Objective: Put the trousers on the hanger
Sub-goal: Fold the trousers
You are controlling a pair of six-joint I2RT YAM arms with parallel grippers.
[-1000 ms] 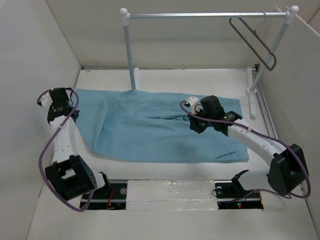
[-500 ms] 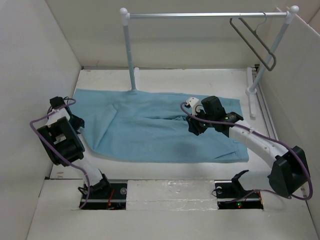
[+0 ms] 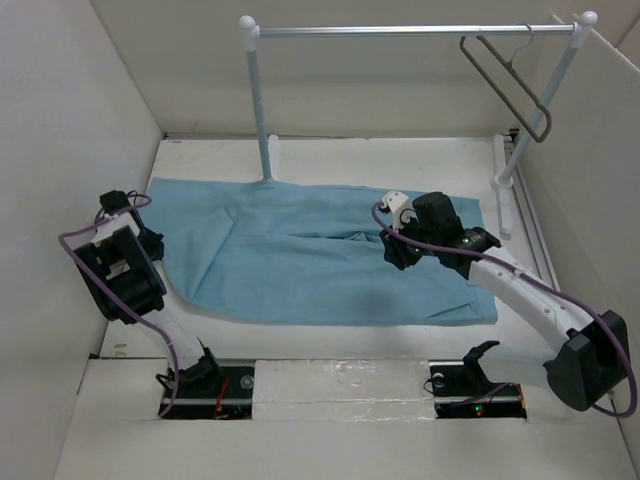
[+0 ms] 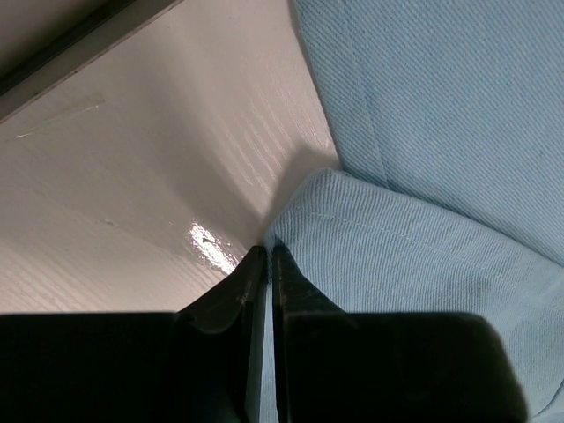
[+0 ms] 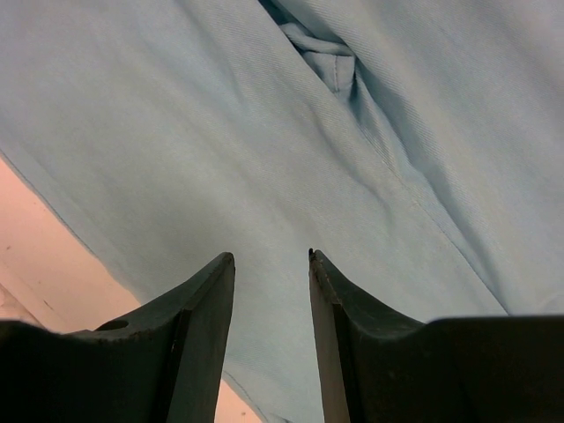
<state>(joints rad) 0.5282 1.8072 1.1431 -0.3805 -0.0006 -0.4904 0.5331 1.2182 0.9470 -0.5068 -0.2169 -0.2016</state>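
My right gripper grabs the trousers' near corner (image 3: 492,319) opposite the hem next, so that both grippers fold the trousers lengthwise for the hanger (image 3: 510,85).
The light blue trousers (image 3: 320,260) lie spread flat across the white table. My left gripper (image 3: 152,243) is at their left edge. In the left wrist view my left gripper (image 4: 267,251) is shut on a fold of the trousers' hem (image 4: 397,256), with a thin strip of blue cloth between the jaws. My right gripper (image 3: 398,258) hovers over the middle right of the trousers. In the right wrist view my right gripper (image 5: 270,257) is open and empty above the cloth (image 5: 220,132). The dark grey hanger (image 3: 510,85) hangs by its hook on the rail at the upper right.
The white rail (image 3: 400,30) with ball-topped posts spans the back; its left post (image 3: 258,110) stands at the trousers' far edge, and its right foot (image 3: 503,195) lies beside them. White walls close in on the left, back and right.
My left arm has swung down, and its gripper now sits at the trousers' left edge. My right gripper has shifted slightly to the right over the cloth.
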